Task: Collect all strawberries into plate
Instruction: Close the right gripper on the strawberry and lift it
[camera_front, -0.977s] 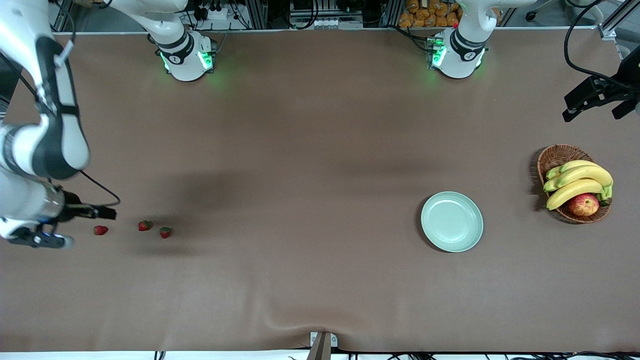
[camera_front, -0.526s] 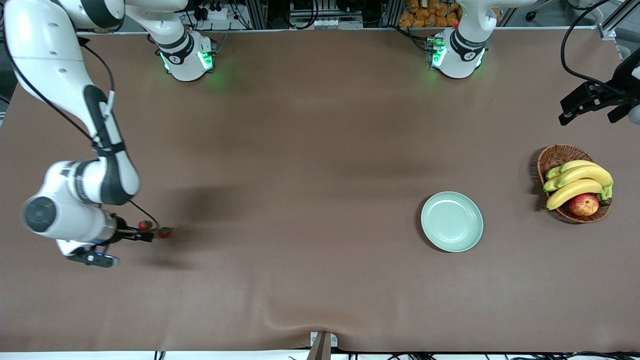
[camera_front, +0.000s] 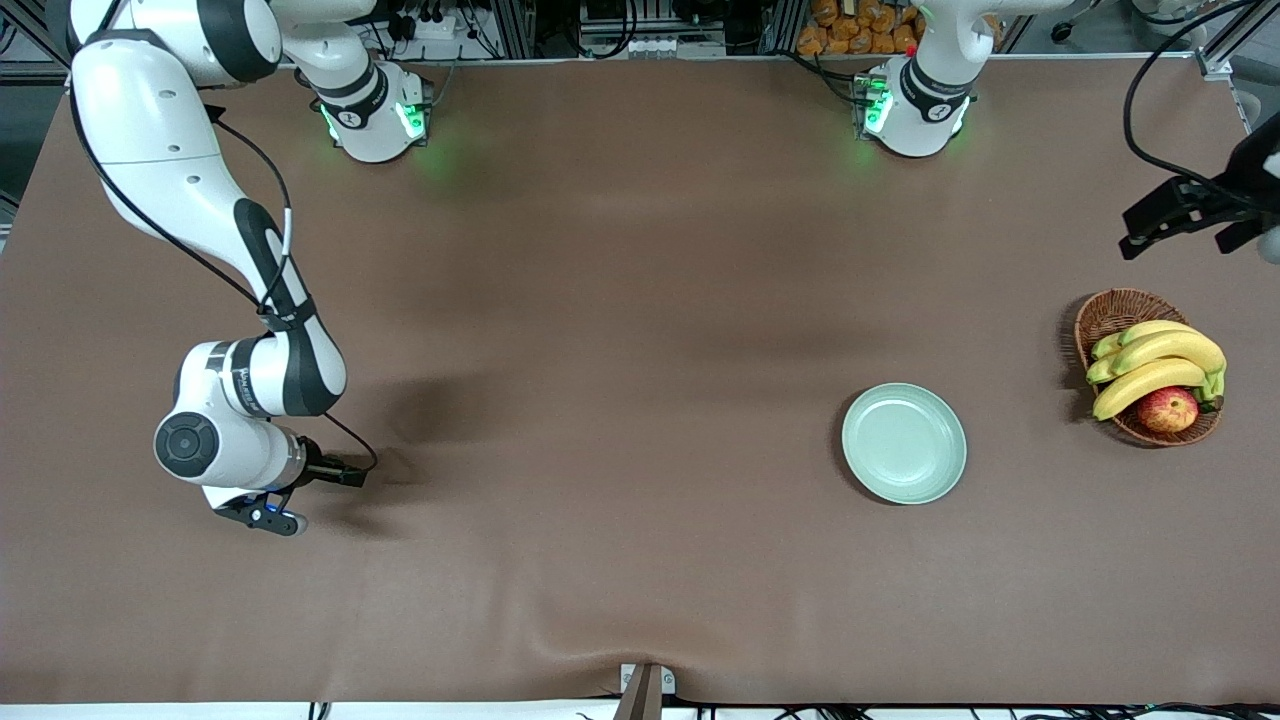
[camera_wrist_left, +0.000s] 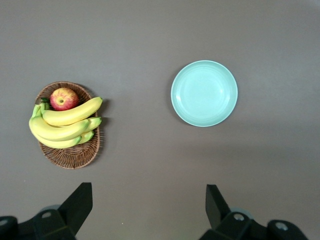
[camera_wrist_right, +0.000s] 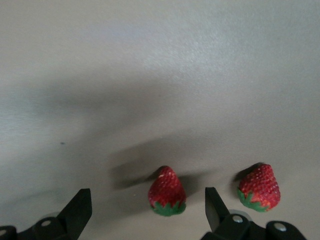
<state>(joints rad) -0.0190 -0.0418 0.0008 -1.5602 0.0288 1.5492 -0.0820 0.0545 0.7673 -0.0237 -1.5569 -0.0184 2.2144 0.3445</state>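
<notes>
The strawberry between its fingers slopes to a narrow tip (camera_wrist_right: 165, 171), so my right gripper will next grab its broad sides near the leaves.
In the right wrist view, one strawberry (camera_wrist_right: 167, 192) lies on the brown table between the wide-apart fingers of my right gripper (camera_wrist_right: 148, 210), which is open and low over it. A second strawberry (camera_wrist_right: 259, 187) lies beside it, outside the fingers. The third is out of view. In the front view my right gripper (camera_front: 275, 500) and its wrist hide all the strawberries. The mint-green plate (camera_front: 904, 443) sits empty toward the left arm's end and also shows in the left wrist view (camera_wrist_left: 204, 93). My left gripper (camera_front: 1190, 215) (camera_wrist_left: 149, 205) waits open and empty, high over the table's end.
A wicker basket (camera_front: 1110, 312) with bananas (camera_front: 1160, 360) and an apple (camera_front: 1167, 409) stands beside the plate, at the left arm's end of the table. It also shows in the left wrist view (camera_wrist_left: 70, 155).
My right arm has swung in from the table's end toward the strawberries and now covers all three in the front view. The left gripper has barely shifted.
</notes>
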